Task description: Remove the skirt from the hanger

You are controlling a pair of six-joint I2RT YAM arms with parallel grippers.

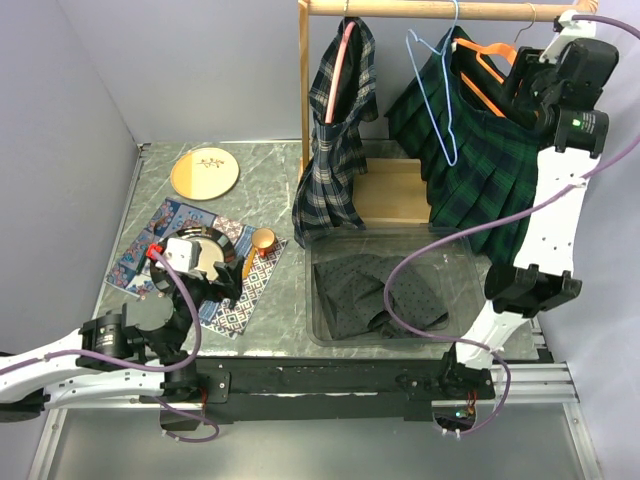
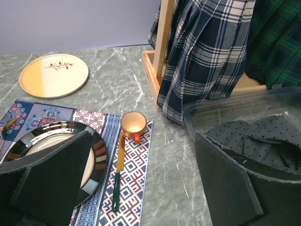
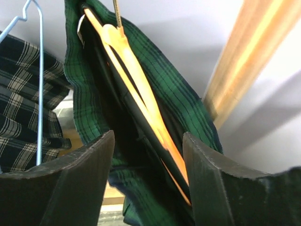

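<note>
I need to grab the orange hanger's near arm [image 3: 163, 137] with my right gripper. This leaves the hanger's hook and far end free, so that I can remove the skirt.
A dark green plaid skirt [image 1: 470, 170] hangs on an orange hanger [image 1: 490, 62] from the wooden rail [image 1: 430, 10] at the top right. My right gripper [image 1: 515, 85] is raised to the hanger's right end. In the right wrist view it is open [image 3: 148, 155], with its jaws on either side of the orange hanger [image 3: 136, 80] and the skirt's waist [image 3: 174, 89]; I cannot tell if they touch. My left gripper [image 1: 215, 280] is low over the table at the left, open and empty [image 2: 141, 188].
An empty blue wire hanger [image 1: 440, 90] and a navy plaid skirt [image 1: 335, 140] hang left of the green one. A clear bin [image 1: 315, 300] with dark dotted cloth sits below. A yellow plate [image 1: 205, 172], an orange cup [image 2: 133, 123], a knife [image 2: 117, 174] and a patterned mat [image 2: 136, 188] lie at the left.
</note>
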